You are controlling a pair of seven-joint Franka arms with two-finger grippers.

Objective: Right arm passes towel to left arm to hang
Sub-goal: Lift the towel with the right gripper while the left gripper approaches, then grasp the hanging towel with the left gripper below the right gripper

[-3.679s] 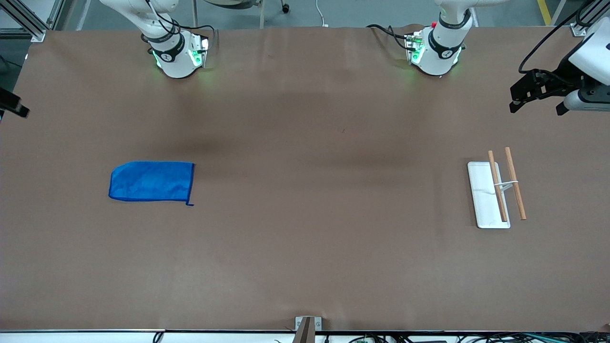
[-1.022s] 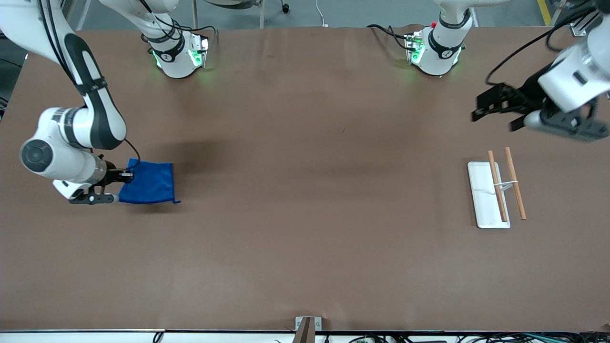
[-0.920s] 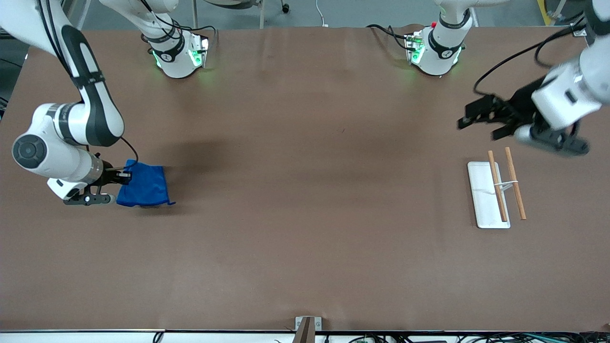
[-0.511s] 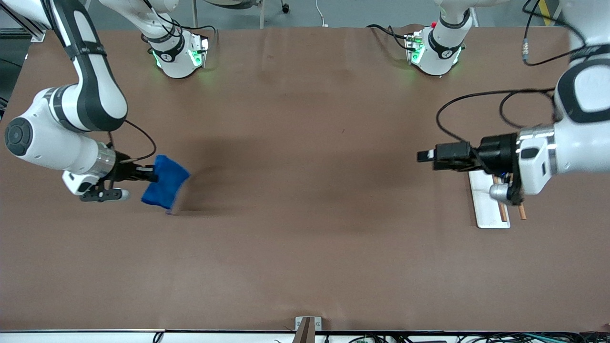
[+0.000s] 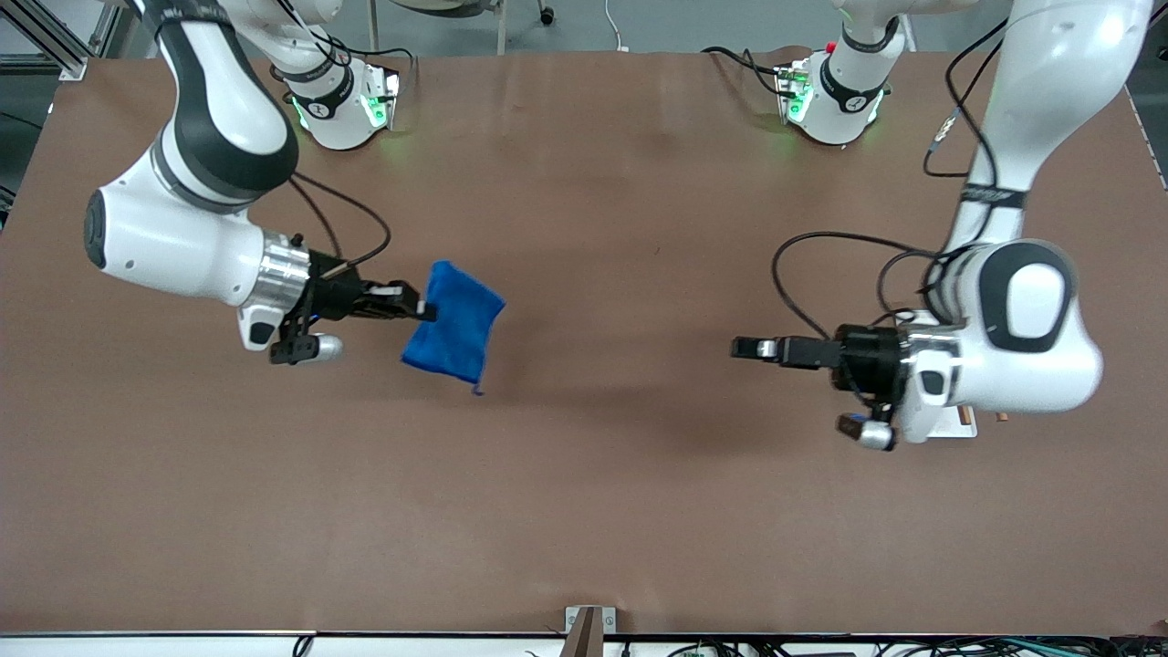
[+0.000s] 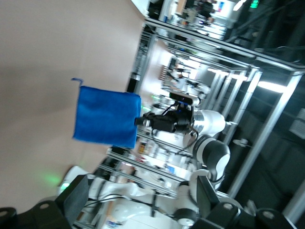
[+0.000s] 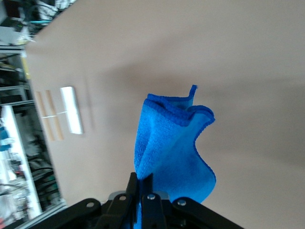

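I need to grab the blue towel's hemmed edge next with my left gripper, so that I can hang the towel (image 5: 453, 321) on the rack.
The blue towel (image 5: 453, 321) hangs in the air over the table's middle, toward the right arm's end. My right gripper (image 5: 423, 311) is shut on its upper edge. In the right wrist view the towel (image 7: 174, 143) droops in folds from the closed fingers (image 7: 148, 188). My left gripper (image 5: 741, 348) is open and empty, held level over the table and pointing at the towel with a wide gap between. The left wrist view shows the towel (image 6: 107, 117) hanging flat from the right gripper (image 6: 141, 120), with my own spread fingers (image 6: 76, 195) at the picture's edge.
A rack with a white base (image 7: 72, 109) and two wooden rods (image 7: 50, 116) stands at the left arm's end of the table. In the front view the left arm covers it except for a corner (image 5: 965, 422). The brown table (image 5: 584, 493) is otherwise bare.
The right gripper took the towel off the table, lifted it and carried it toward the middle. The left arm swung down past the rack and now points its gripper at the towel.
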